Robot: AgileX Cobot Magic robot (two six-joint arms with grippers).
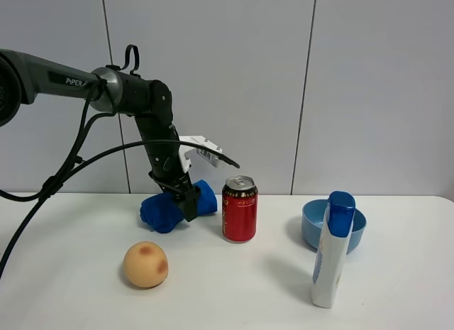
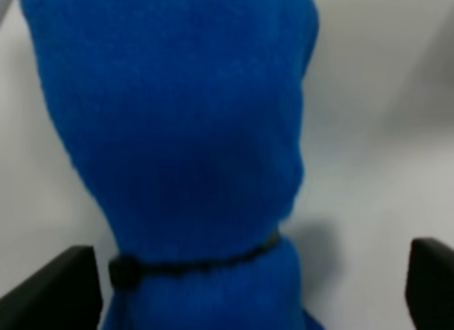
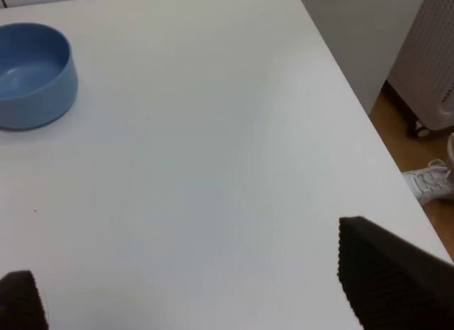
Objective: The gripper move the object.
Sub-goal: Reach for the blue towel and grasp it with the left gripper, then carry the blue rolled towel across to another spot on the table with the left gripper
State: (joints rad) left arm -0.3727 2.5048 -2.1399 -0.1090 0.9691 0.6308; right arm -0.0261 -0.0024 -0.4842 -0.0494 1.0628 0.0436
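Note:
My left gripper's fingers are either side of the towel's black band (image 2: 206, 265), one down near the tabletop, so it is time to close on the towel.
The bright-blue rolled towel (image 1: 169, 209) lies on the white table (image 1: 234, 287), just left of the red can (image 1: 240, 209). My left gripper (image 1: 189, 204) reaches down over the towel's right half. In the left wrist view the towel (image 2: 177, 131), tied with a thin black band, lies between the two black fingers (image 2: 57, 291), with space left at its right. The left gripper (image 2: 245, 284) is open, with a gap showing beside the towel. My right gripper (image 3: 202, 287) is open and empty above bare table and is out of the exterior high view.
A peach-coloured ball (image 1: 145, 264) lies at the front left. A light-blue bowl (image 1: 333, 225) sits at the right, with a white bottle with a blue cap (image 1: 333, 250) standing in front of it. The bowl (image 3: 32, 76) also shows in the right wrist view, as does the table's edge (image 3: 362, 110).

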